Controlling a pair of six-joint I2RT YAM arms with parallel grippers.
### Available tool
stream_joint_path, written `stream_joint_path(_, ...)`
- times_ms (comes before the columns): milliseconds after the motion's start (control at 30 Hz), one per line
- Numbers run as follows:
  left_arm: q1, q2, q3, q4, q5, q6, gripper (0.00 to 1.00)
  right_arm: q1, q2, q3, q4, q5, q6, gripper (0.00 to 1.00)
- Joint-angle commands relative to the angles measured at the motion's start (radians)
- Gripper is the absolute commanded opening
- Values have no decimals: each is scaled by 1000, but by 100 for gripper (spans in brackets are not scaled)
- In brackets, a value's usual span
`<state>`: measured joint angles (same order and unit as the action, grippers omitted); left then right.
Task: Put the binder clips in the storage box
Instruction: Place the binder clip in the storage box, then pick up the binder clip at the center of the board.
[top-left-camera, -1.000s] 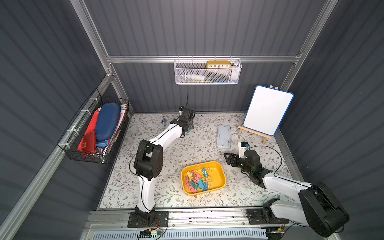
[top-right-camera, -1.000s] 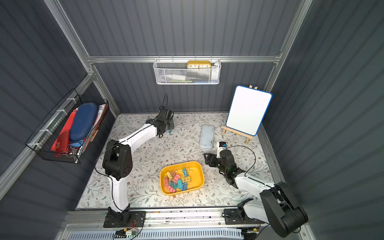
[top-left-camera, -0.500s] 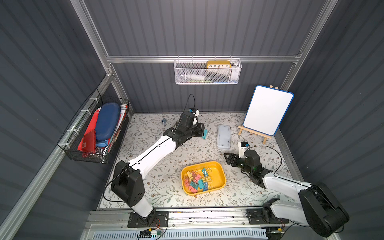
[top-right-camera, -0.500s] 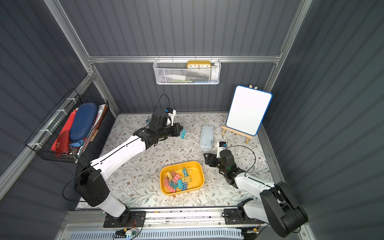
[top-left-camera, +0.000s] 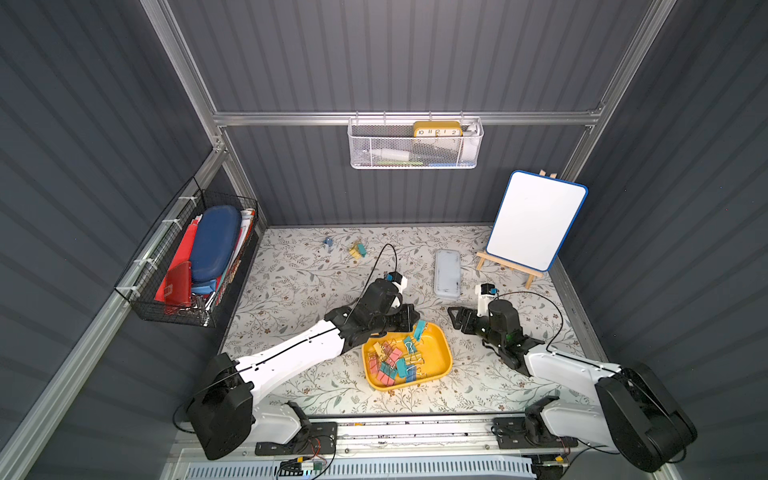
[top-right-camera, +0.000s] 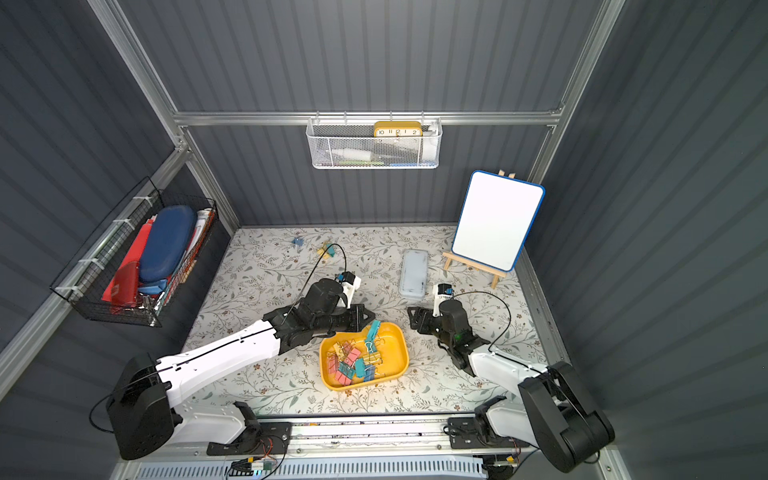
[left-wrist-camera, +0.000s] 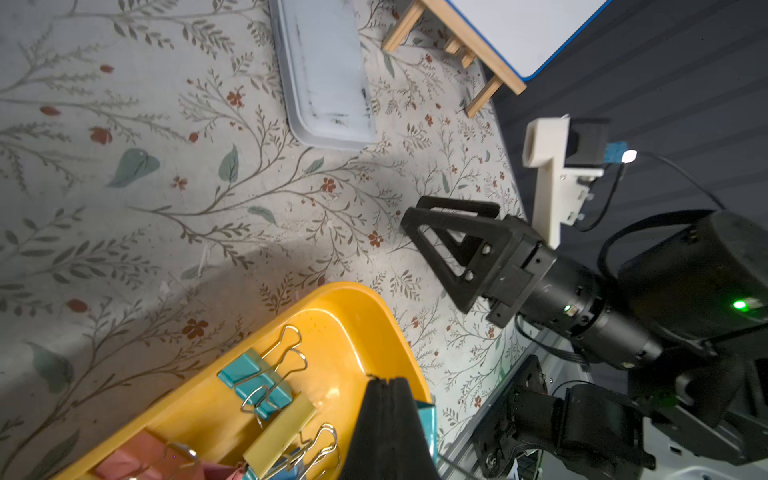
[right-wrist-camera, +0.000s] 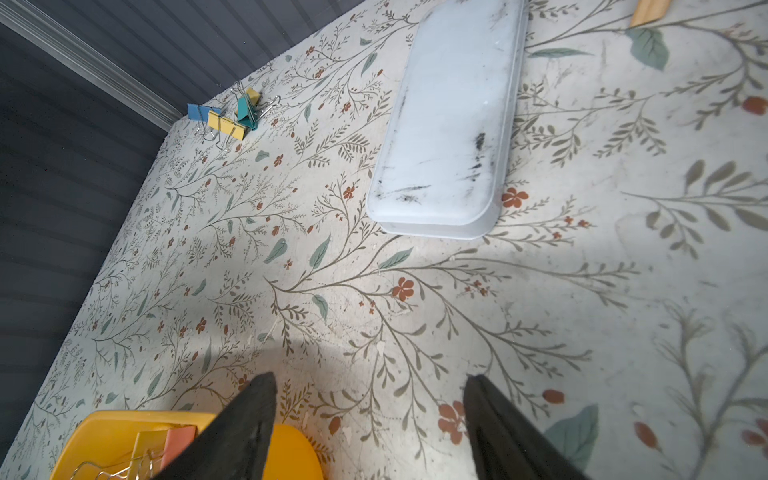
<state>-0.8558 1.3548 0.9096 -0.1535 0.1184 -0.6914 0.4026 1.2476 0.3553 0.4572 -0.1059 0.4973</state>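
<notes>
The teal binder clip (top-left-camera: 419, 331) hangs high across the storage box's far rim, so it goes down inside next, before my left gripper releases it.
The yellow storage box (top-left-camera: 437, 358) (top-right-camera: 394, 348) sits at the front middle of the table and holds several pink, teal, blue and yellow binder clips (top-left-camera: 394, 362) (top-right-camera: 353, 362). My left gripper (top-left-camera: 414, 321) (left-wrist-camera: 388, 379) is over the box's far rim, shut on a teal binder clip (top-left-camera: 419, 331) (left-wrist-camera: 428, 417) that hangs by the rim. My right gripper (top-left-camera: 455, 318) (right-wrist-camera: 370, 376) hovers above the table just right of the box, open and empty. Four more clips lie at the back of the table: two yellow ones and a teal one together, and a blue one (top-left-camera: 328, 244).
A translucent grey-white lid (top-left-camera: 447, 274) (right-wrist-camera: 449, 133) lies behind the right gripper. A small whiteboard on a wooden easel (top-left-camera: 536, 220) stands at the back right. A black wire basket (top-left-camera: 195, 266) hangs on the left wall and a white mesh basket (top-left-camera: 415, 145) on the back wall.
My left arm has swung from the back of the table to the box's far rim, carrying the teal clip. The right arm has not moved.
</notes>
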Motion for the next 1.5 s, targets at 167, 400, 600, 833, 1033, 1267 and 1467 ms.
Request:
stream_joint_path(167, -6, 28, -106, 58, -139, -55, 0, -2, 14, 22, 18, -6, 4, 76)
stream_joint_path(400, -6, 100, -98, 58, -173, -67, 13, -2, 12, 24, 16, -2, 2, 76)
stream_joint_path(600, -5, 60, -1, 0, -255, -60, 42, -2, 7, 24, 13, -1, 3, 76)
stream_joint_path(833, 162, 112, 247, -121, -394, 87, 44, -2, 6, 23, 15, -6, 4, 76)
stream_joint_path(1033, 282, 332, 467, -115, -571, 286, 41, -3, -8, 20, 7, 4, -2, 76)
stream_joint_path(1267, 415, 695, 793, -182, -611, 343, 35, -2, -29, 19, -6, 8, -10, 76)
stream_joint_path(1467, 561, 794, 821, -74, -382, 335, 37, -2, -65, 11, 7, -27, -18, 76)
